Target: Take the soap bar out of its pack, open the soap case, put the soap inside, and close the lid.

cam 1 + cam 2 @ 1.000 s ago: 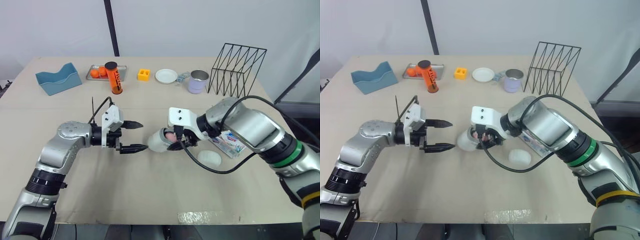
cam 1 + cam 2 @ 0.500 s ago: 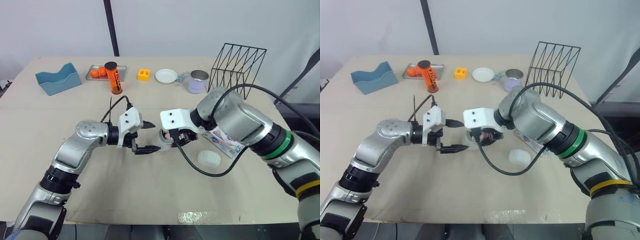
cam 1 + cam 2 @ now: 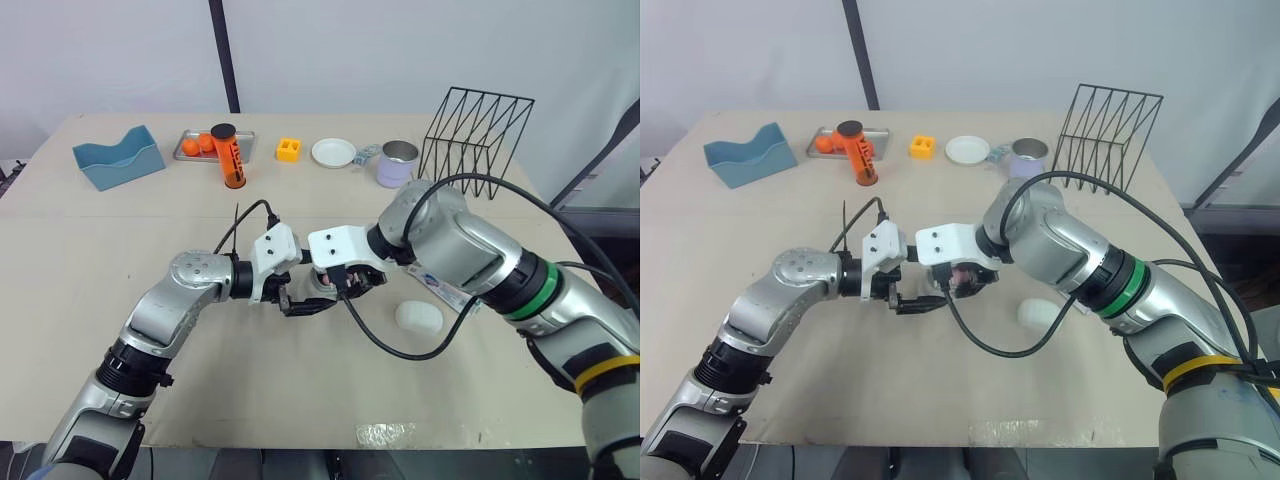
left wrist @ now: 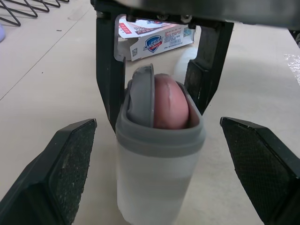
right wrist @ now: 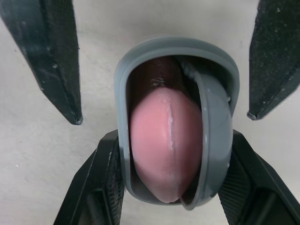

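Note:
My left gripper next needs to grab the soap case (image 3: 324, 290) by its outer sides, because my right gripper's fingers already hold the soap case's rim beside the soap.
The soap case (image 3: 324, 290) is a translucent white tub with a grey rim (image 5: 174, 47), held just above the table's middle. The pink soap bar (image 5: 164, 140) sits inside it, beside a tilted grey insert (image 4: 140, 96). My right gripper (image 3: 345, 284) is shut on the soap case, its fingers (image 5: 101, 187) pressed against both sides. My left gripper (image 3: 306, 293) is open and straddles the case without touching it, one finger (image 4: 61, 164) on each side. The opened soap pack (image 4: 154, 37) lies behind, partly under my right arm. A white oval lid-like piece (image 3: 418, 316) rests on the table to the right.
Along the far edge stand a blue bin (image 3: 117, 157), a metal tray with oranges (image 3: 200, 145), an orange tube (image 3: 230, 157), a yellow block (image 3: 288, 149), a white plate (image 3: 333, 152), a metal cup (image 3: 397, 163) and a black wire rack (image 3: 475, 140).
My left gripper has moved right, from just short of the case to straddling it. My right gripper has carried the case a little to the left.

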You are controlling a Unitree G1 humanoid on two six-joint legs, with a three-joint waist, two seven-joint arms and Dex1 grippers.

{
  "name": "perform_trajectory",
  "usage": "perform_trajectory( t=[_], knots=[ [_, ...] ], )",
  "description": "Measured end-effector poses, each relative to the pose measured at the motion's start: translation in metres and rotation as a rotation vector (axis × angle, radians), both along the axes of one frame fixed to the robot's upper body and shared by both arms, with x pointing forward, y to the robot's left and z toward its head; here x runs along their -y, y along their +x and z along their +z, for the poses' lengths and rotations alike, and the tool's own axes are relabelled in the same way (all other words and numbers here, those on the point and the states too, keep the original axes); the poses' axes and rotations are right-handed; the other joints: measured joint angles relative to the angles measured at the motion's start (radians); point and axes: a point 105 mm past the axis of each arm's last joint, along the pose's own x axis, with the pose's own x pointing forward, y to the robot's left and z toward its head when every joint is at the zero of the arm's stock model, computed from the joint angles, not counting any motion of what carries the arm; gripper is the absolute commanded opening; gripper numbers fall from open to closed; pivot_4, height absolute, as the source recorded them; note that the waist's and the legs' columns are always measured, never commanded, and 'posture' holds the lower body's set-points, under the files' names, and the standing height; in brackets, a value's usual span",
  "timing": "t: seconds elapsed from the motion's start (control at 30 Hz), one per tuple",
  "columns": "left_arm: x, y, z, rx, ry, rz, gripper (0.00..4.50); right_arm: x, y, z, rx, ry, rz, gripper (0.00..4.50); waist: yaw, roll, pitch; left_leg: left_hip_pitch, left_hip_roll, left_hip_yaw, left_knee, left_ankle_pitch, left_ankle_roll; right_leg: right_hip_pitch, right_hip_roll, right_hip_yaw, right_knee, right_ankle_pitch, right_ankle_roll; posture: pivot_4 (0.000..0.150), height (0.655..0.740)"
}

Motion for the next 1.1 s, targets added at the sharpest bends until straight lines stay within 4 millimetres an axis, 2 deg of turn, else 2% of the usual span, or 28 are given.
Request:
perform_trajectory(
  t=[0.8, 0.9, 1.03, 1.1],
  knots=[
    [0.003, 0.004, -0.0081, 0.066, 0.045, -0.003, 4.47, -0.0003, 0.0045, -0.003, 0.003, -0.007, -0.005, 2.04, 0.0, 0.0, 0.0, 0.0, 0.0, 0.0, 0.0, 0.0, 0.0, 0.0, 0.0, -0.001, 0.0, 0.0, 0.0, 0.15, 0.74],
    [0.003, 0.0042, -0.0079, 0.071, 0.043, -0.004, 3.8, -0.0001, 0.0045, -0.0032, 0.002, -0.004, -0.006, 2.04, 0.0, 0.0, 0.0, 0.0, 0.0, 0.0, 0.001, 0.0, 0.0, 0.001, 0.0, -0.001, 0.0, 0.0, 0.0, 0.15, 0.74],
    [0.0032, 0.0046, -0.0078, 0.076, 0.042, -0.004, 2.34, -0.0003, 0.0044, -0.0033, 0.002, -0.004, -0.005, 2.04, 0.0, 0.0, 0.0, 0.0, 0.0, 0.0, 0.001, 0.0, 0.0, 0.001, 0.0, -0.001, 0.0, 0.0, 0.0, 0.15, 0.74],
    [0.0029, 0.0054, -0.008, 0.083, 0.044, -0.001, 1.99, -0.0006, 0.0043, -0.0034, 0.003, -0.004, -0.002, 2.04, 0.0, 0.0, 0.0, 0.0, 0.0, -0.001, 0.001, 0.0, 0.0, 0.001, 0.0, -0.001, 0.0, 0.0, 0.0, 0.15, 0.74]
  ],
)
